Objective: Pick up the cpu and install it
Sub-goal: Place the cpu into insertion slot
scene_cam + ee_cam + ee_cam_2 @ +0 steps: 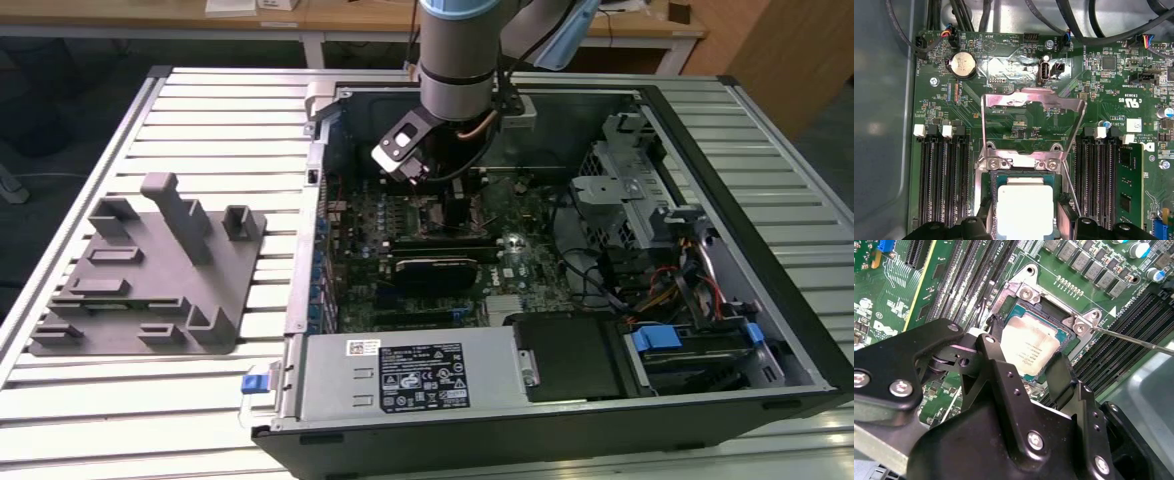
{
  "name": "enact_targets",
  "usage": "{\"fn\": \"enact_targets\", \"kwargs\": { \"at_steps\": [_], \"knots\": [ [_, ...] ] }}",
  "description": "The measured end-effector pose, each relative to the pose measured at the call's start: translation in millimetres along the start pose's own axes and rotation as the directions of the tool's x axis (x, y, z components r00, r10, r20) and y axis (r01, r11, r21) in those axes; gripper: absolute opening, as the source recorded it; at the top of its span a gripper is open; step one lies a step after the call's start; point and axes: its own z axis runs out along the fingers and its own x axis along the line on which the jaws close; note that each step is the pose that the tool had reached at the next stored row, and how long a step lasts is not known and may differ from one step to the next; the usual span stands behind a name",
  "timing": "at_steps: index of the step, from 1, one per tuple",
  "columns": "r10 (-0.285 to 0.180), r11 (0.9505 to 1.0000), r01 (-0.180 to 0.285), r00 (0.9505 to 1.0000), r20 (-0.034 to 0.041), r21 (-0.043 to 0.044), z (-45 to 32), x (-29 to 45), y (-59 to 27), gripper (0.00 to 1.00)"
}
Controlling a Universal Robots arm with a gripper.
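Observation:
My gripper's black fingers reach down to opposite edges of the CPU [1024, 207] in its socket [1023, 173]. My gripper needs to back away and leave the CPU there, as it already sits in the socket.
The cpu [1031, 342], a silver-grey square with a green rim, lies flat in the motherboard socket [1019, 292]. In both wrist views my gripper [1026, 347] straddles it, its two black fingers [1059, 372] spread open on opposite sides of the cpu [1024, 207]. The socket's metal load plate [1031, 100] stands flipped up, away from the chip. In the exterior view my gripper [447, 200] reaches down into the open computer case [747, 130], over the motherboard's upper middle.
Memory slots [944, 180] flank the socket on both sides, and a thin lever wire [1134, 340] juts out beside it. A grey plastic fixture tray [147, 280] sits on the slatted table at the exterior view's left. A power supply [414, 375] and drive cages [641, 200] crowd the case.

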Motion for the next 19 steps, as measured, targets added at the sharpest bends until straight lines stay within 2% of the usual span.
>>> {"fn": "enact_targets", "kwargs": {
  "at_steps": [9, 19],
  "knots": [
    [0.000, 1.0000, 0.000, 1.0000, -0.0071, -0.0001, 0.1, 0.1, 0.0, 0.62],
    [0.000, 1.0000, 0.000, 1.0000, -0.0072, -0.0001, -3.4, -0.1, 0.1, 0.62]
  ]
}}
